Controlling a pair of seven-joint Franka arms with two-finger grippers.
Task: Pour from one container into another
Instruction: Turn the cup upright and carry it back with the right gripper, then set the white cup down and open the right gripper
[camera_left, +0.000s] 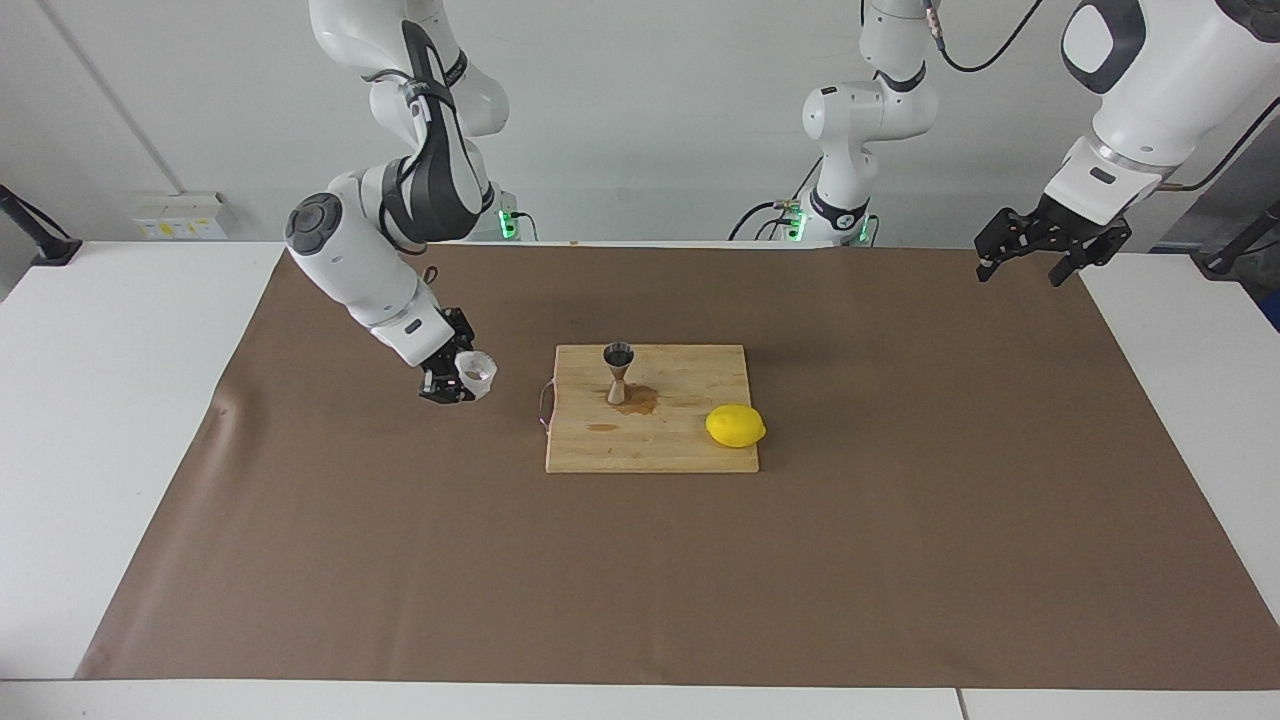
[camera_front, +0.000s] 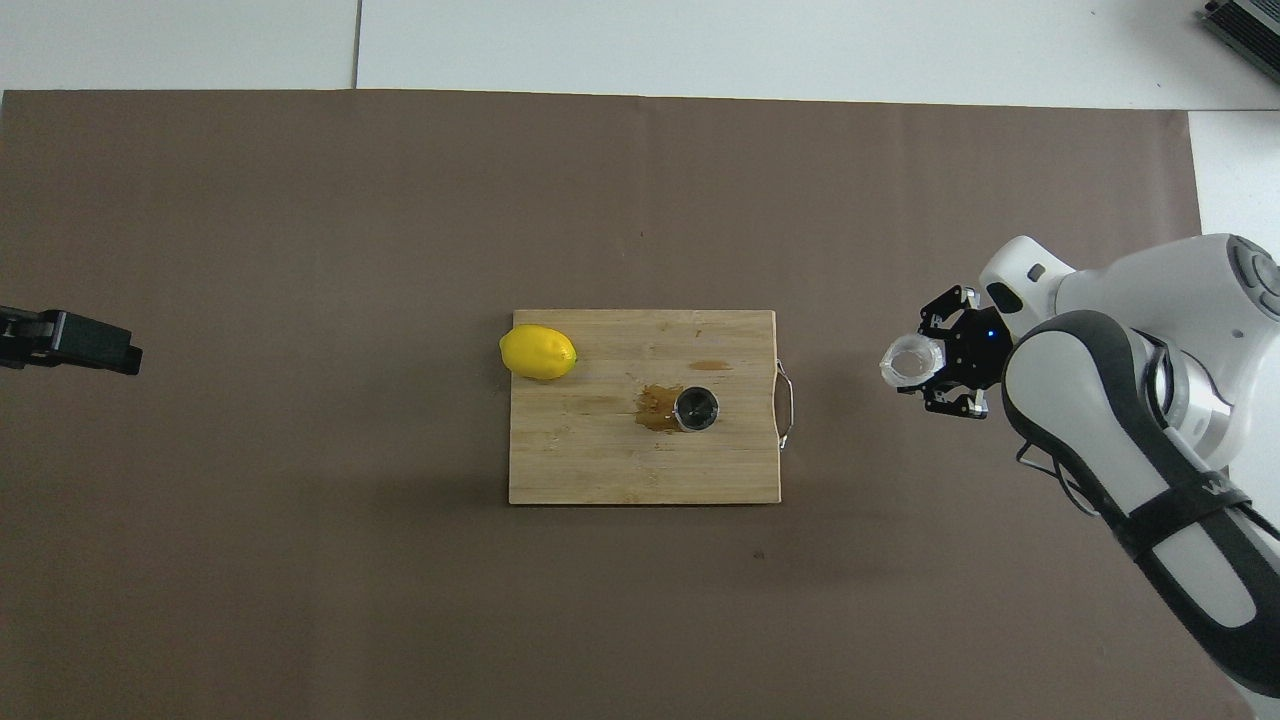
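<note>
I am holding the base of the translucent cup (camera_front: 912, 360) above the brown mat, and the cup would fall if I opened now. My right gripper should first lower the cup about 8 cm and move it about 7 cm away from the cutting board, then let go.
The small whitish translucent cup (camera_left: 478, 374) is in my right gripper (camera_left: 462, 380), low over the brown mat beside the handle end of the cutting board, toward the right arm's end of the table. The cup is tilted, and it also shows in the overhead view (camera_front: 911, 360) in the right gripper (camera_front: 925, 362). The steel hourglass jigger (camera_left: 618, 372) stands upright on the board, apart from the cup; from above its mouth (camera_front: 696, 408) shows. My left gripper (camera_left: 1045, 262) hangs open and empty, raised over the mat's edge at the left arm's end (camera_front: 70, 342), waiting.
The wooden cutting board (camera_left: 690, 450) lies mid-table with a metal handle (camera_left: 543, 405) at the right arm's end. A brown wet patch (camera_left: 640, 400) lies on the board by the jigger's foot. A lemon (camera_left: 735, 426) rests at the board's edge toward the left arm's end.
</note>
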